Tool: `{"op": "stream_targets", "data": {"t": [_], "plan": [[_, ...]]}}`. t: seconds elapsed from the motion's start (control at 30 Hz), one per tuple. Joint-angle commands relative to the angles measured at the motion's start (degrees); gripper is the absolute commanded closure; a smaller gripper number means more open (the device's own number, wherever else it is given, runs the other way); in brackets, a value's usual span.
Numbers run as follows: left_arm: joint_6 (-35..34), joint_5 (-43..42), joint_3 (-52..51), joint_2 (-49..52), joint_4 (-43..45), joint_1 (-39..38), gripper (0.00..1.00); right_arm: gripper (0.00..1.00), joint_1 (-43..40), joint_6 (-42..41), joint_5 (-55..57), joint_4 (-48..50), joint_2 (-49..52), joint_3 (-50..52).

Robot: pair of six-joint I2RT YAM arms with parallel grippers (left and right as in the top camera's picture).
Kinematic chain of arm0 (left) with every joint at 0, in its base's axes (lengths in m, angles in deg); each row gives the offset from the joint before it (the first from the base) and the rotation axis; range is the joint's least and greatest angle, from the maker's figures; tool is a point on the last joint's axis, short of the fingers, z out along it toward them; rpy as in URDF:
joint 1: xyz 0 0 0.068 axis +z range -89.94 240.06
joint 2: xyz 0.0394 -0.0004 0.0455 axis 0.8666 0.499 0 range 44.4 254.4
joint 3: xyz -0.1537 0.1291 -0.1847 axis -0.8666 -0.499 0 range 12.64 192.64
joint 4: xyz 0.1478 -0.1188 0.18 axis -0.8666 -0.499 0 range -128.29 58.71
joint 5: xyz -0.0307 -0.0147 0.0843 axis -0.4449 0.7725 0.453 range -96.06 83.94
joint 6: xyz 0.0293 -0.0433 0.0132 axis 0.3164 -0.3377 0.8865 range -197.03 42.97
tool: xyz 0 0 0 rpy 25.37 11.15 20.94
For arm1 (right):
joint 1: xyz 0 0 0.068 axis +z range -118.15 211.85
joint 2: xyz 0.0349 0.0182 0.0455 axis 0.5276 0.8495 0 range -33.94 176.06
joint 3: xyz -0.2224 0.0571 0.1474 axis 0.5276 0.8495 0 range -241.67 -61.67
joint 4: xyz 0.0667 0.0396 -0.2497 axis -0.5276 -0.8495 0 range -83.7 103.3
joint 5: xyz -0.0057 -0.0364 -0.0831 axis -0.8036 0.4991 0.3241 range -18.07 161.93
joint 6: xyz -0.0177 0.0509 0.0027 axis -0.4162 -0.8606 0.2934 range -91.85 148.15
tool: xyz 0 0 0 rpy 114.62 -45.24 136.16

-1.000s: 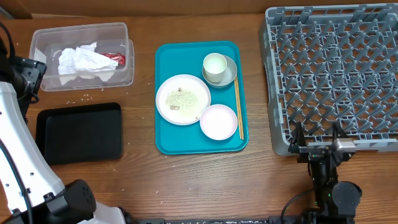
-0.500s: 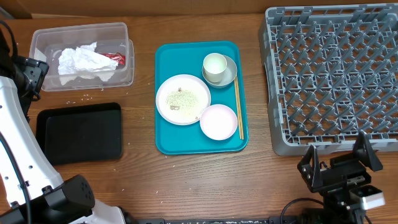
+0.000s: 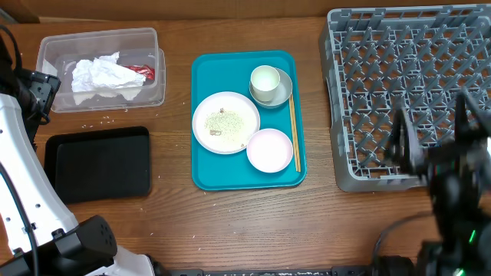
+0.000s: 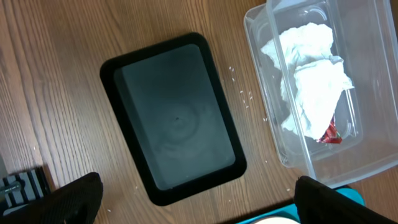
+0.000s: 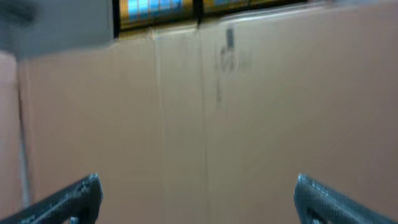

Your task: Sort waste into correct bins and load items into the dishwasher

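Note:
My right gripper grabs the pink bowl by one side of its rim (image 3: 289, 154) next, leaving the rest free to load tilted into the dish rack (image 3: 410, 69).
In the clear tub (image 3: 54, 47) (image 4: 373, 37) lie a crumpled white napkin (image 3: 103, 77) (image 4: 311, 74) and a red wrapper (image 3: 143, 73) (image 4: 330, 132). Below it sits the black tray (image 3: 98, 162) (image 4: 174, 118). Loose rice grains (image 3: 100, 120) (image 4: 239, 93) dot the wood between them. A plate (image 3: 226, 123) with rice, a pink bowl (image 3: 269, 150), a cup (image 3: 265, 80) in a bowl (image 3: 285, 92) and chopsticks (image 3: 293, 134) rest on the teal tray. My left gripper (image 4: 199, 205) hangs open over tray and tub. My right gripper (image 3: 436, 130) (image 5: 198, 202), blurred, is open over the dish rack (image 3: 410, 69).
The teal serving tray (image 3: 204, 77) lies mid-table. The grey rack fills the right side up to the table's back edge. The right wrist view shows mostly a brown cardboard wall (image 5: 205, 112), with a blue-and-yellow strip and a grey object at the top. My left arm's white link (image 3: 19, 184) runs along the left edge.
My right arm has lifted from the table's front edge and swung up over the rack's front part, still open and blurred by motion. The left arm and all objects are unchanged.

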Motion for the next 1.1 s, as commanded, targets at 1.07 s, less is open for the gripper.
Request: {"op": "stream_targets", "data": {"t": [1.07], "plan": [[0.5, 0.0, -0.3, 0.4, 0.0, 0.1, 0.0, 0.0, 31.4, -1.3, 4.2, -54.1, 59.0, -35.8]]}}
